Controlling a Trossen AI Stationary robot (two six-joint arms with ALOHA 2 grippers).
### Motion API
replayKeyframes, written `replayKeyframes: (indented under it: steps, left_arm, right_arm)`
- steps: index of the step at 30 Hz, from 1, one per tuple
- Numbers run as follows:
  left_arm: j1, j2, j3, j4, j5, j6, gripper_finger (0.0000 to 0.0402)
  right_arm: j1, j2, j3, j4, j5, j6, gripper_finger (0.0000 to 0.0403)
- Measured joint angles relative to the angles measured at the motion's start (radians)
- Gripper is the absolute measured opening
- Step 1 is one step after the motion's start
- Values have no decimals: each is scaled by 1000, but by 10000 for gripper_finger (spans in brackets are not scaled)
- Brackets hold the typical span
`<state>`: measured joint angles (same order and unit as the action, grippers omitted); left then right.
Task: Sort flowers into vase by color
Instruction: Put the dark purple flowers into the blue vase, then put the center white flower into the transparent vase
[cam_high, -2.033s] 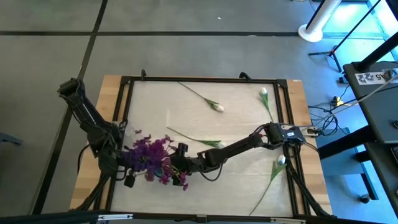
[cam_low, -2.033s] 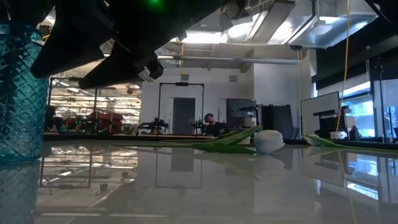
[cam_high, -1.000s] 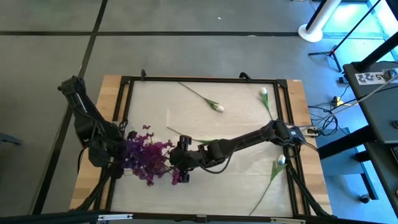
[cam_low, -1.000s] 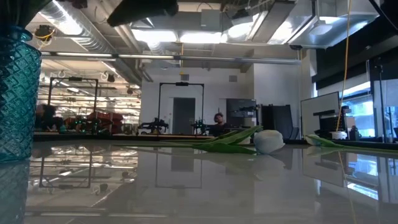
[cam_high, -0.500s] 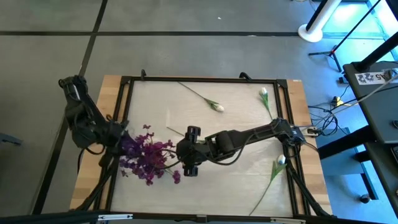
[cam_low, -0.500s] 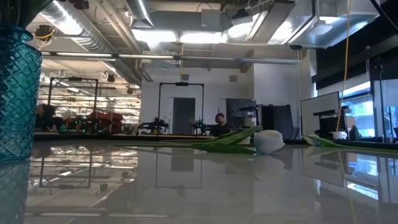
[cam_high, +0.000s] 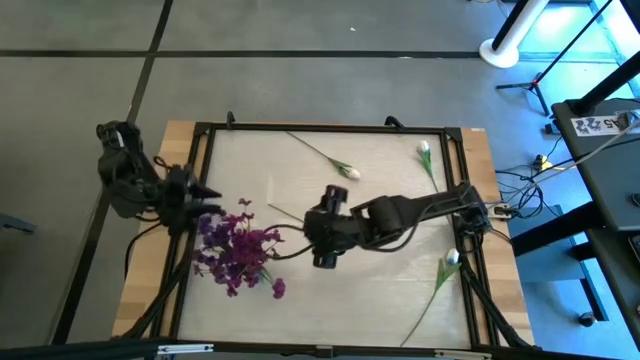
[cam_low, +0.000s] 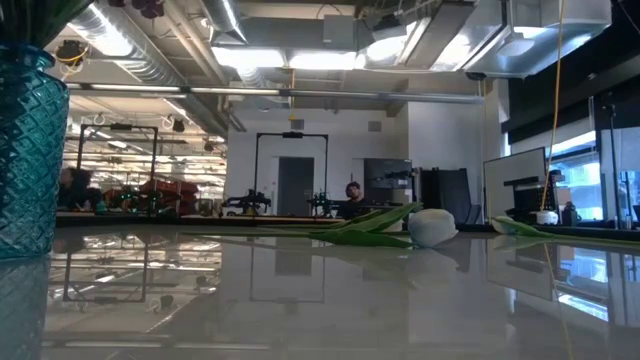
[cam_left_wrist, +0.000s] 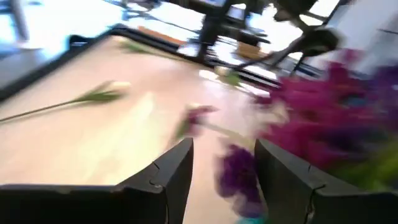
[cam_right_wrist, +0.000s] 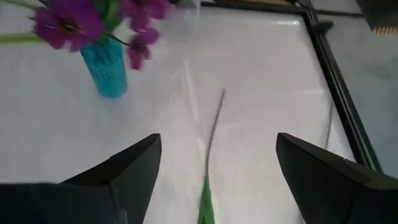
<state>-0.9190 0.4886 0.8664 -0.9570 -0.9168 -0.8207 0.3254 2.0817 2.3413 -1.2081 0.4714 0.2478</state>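
I should grab the white flower next with my right gripper by its leafy green stem (cam_right_wrist: 206, 200), to sort it into a vase (cam_right_wrist: 106, 74).
Purple flowers (cam_high: 238, 250) stand in a teal vase (cam_right_wrist: 106, 74), which rests with its base on the table near its left side (cam_low: 25, 150). Several white flowers lie flat on the table: one at the far middle (cam_high: 350, 172), one at the far right (cam_high: 424, 150), one at the near right (cam_high: 452, 258). A further green stem (cam_high: 285, 214) runs under my right gripper (cam_high: 318, 230), which hovers open over it, pointing toward the vase. My left gripper (cam_high: 200, 190) is open at the table's left edge, beside the purple blooms, holding nothing.
A black frame (cam_high: 320, 127) runs around the white table top. In the low view a white bud (cam_low: 432, 225) with green leaves lies mid-table. Bare table lies between the vase and the near-right flower. Cables and equipment stand off the table's right side.
My left gripper has drawn away from the vase toward the table's far-left corner. My right gripper has pulled back from the purple blooms toward the table's right and far side, ending over the loose green stem. The purple flowers stay in the vase.
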Motion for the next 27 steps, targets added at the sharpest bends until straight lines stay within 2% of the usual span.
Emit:
replayKeyframes:
  steps: [6,11,15,19,23,27]
  left_arm:
    - [42,-6,-24,-178,-10,-149,166]
    - [84,-8,-59,-288,-17,-271,166]
    - [128,-21,-103,-359,-9,-379,166]
    - [185,-54,-95,-403,45,-466,166]
    - [255,-54,-71,-458,147,-482,166]
    - [320,-53,-70,-565,199,-536,166]
  right_arm:
    - [-24,-5,-69,-178,-61,92,316]
    - [-58,-4,-240,-169,-192,95,294]
    - [-109,-4,-434,-93,-274,51,264]
    - [-175,-3,-620,105,-367,3,241]
    - [-243,-2,-731,314,-444,-4,227]
    - [-297,2,-802,345,-468,-46,209]
